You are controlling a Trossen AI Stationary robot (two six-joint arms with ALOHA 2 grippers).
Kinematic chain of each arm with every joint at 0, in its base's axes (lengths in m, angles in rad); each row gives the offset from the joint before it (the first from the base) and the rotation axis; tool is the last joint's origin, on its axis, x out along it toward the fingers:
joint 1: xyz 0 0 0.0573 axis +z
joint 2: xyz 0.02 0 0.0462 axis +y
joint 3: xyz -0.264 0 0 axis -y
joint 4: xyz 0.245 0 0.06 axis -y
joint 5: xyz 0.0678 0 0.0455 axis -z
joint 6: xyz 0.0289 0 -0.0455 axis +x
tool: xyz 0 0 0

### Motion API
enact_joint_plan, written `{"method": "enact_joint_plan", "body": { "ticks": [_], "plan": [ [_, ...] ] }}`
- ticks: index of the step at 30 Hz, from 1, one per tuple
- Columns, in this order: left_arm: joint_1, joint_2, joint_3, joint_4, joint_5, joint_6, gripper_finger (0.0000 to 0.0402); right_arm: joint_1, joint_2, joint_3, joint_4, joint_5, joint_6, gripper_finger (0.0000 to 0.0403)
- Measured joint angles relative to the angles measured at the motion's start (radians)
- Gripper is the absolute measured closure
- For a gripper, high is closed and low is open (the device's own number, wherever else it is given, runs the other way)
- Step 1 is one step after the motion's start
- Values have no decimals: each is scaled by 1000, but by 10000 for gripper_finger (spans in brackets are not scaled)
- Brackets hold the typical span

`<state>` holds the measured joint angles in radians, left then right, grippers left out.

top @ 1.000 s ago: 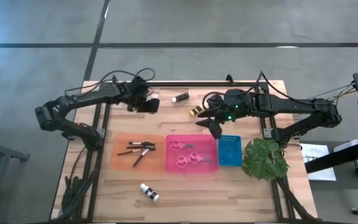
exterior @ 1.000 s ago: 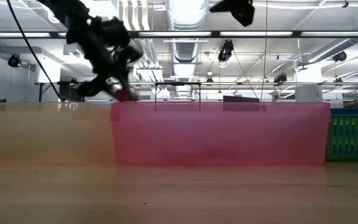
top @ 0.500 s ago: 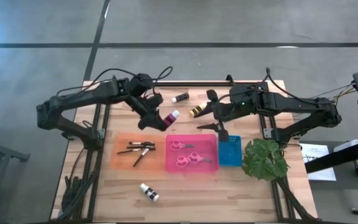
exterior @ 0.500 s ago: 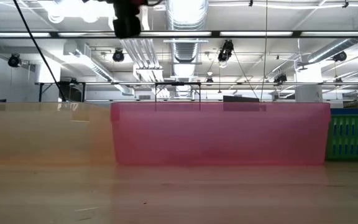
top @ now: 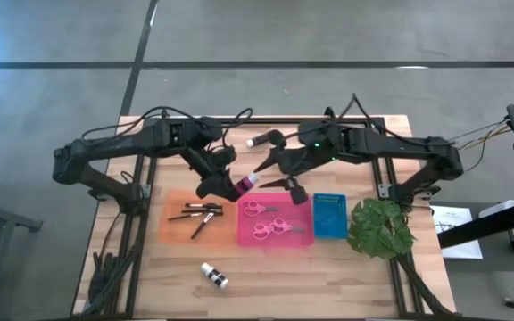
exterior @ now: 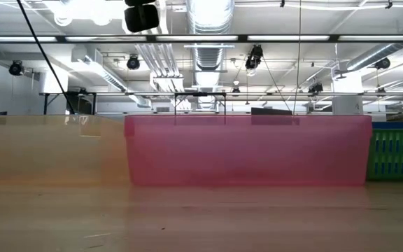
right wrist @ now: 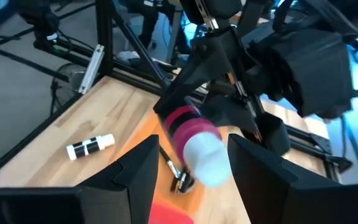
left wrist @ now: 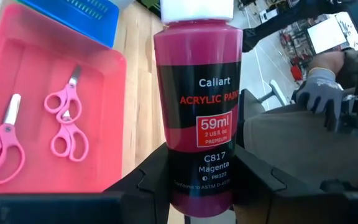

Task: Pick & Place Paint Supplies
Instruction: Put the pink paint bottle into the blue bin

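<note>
My right gripper should move about 2 cm down and about 2 cm toward the cap before it closes on it, because its fingers don't reach the white cap [right wrist: 207, 160] yet.
My left gripper [top: 227, 185] is shut on a magenta paint bottle [top: 242, 184] with a white cap, held above the gap between the orange tray [top: 175, 230] and the pink tray [top: 294, 239]. My right gripper [top: 280, 171] is open, just right of the bottle. In the right wrist view the white cap [right wrist: 205, 155] shows between its fingers, but just beyond their tips. They do not touch the cap yet. Thin dark brushes [top: 199, 215] lie in the orange tray and three pink scissors [top: 266, 219] in the pink tray. My left gripper pinches the bottle's bottom end [left wrist: 180, 169] between its two fingers [left wrist: 151, 182], one on each side. The bottle sticks out forward along the fingers, cap [left wrist: 197, 9] away from the gripper and toward the table's right. It is lifted clear of the table and trays.
A black bottle with a white cap [top: 259, 140] lies near the far edge. A white bottle with a black band [top: 213, 275] lies near the front edge. The blue tray [top: 331, 216] sits right of the pink tray, with the green plant [top: 380, 228] beyond. A person's gloved hand [left wrist: 319, 93] shows beyond the table.
My left gripper has carried the magenta bottle from the far left part of the table up and toward the pink tray. My right gripper has gone from above the blue tray's far edge toward the table's left, up to the bottle's cap.
</note>
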<state>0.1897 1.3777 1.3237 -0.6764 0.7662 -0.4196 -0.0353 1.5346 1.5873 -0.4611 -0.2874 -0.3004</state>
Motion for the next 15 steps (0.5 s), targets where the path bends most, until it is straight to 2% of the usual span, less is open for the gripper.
{"method": "enact_joint_plan", "body": {
  "ticks": [7, 15],
  "plan": [
    [-31, -1, 0, 1, 1, -8, 271, 0, 90, 109, -110, -40, -22, 216],
    [-49, -2, 0, 10, 1, -7, 271, 0, 130, 144, -120, -81, -14, 216]
  ]
}}
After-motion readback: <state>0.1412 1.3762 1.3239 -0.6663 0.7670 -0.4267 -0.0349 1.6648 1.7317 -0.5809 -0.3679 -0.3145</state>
